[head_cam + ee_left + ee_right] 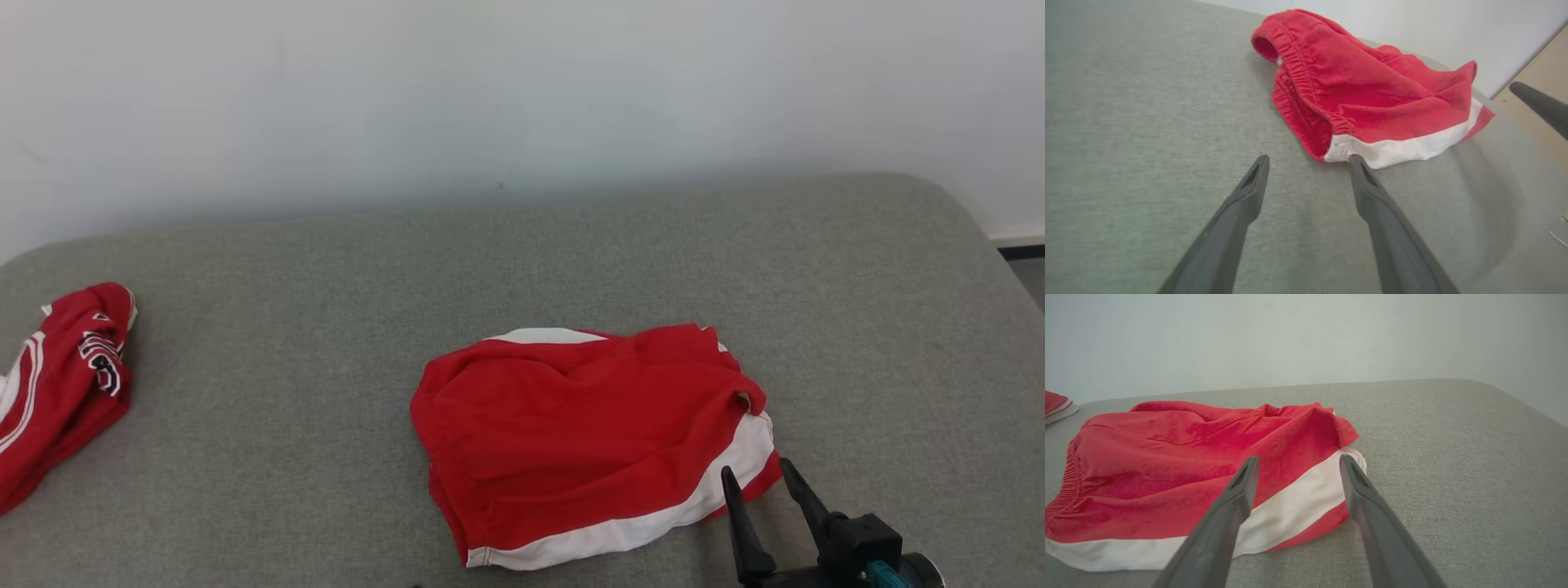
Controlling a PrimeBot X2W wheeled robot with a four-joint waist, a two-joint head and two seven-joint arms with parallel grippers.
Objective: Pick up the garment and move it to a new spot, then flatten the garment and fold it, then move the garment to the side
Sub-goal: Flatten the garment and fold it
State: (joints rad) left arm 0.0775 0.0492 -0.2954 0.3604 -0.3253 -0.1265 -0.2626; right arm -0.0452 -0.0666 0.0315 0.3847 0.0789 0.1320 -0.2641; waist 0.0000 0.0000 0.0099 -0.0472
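The left gripper should next grab the garment by the white end of its waistband (480, 557), because the waistband's fold (460, 519) gapes open while the rest lies slack.
The garment (588, 433) is a pair of red shorts with a white stripe, lying crumpled in the middle of the grey padded surface (286, 327). My right gripper (758, 471) is open at the garment's near right corner, fingers pointing over the white stripe, nothing held. In the right wrist view the open right gripper (1299, 459) hovers just above the garment (1167, 465). In the left wrist view my left gripper (1309, 157) is open and empty, its tips just short of the white end of the garment's (1372, 94) elastic waistband.
A second red garment (57, 384) with white stripes lies bunched at the far left edge. A pale wall (522, 90) rises behind the surface. The surface rounds off at the right, with floor (1030, 273) beyond. One right-gripper finger (1539, 104) shows in the left wrist view.
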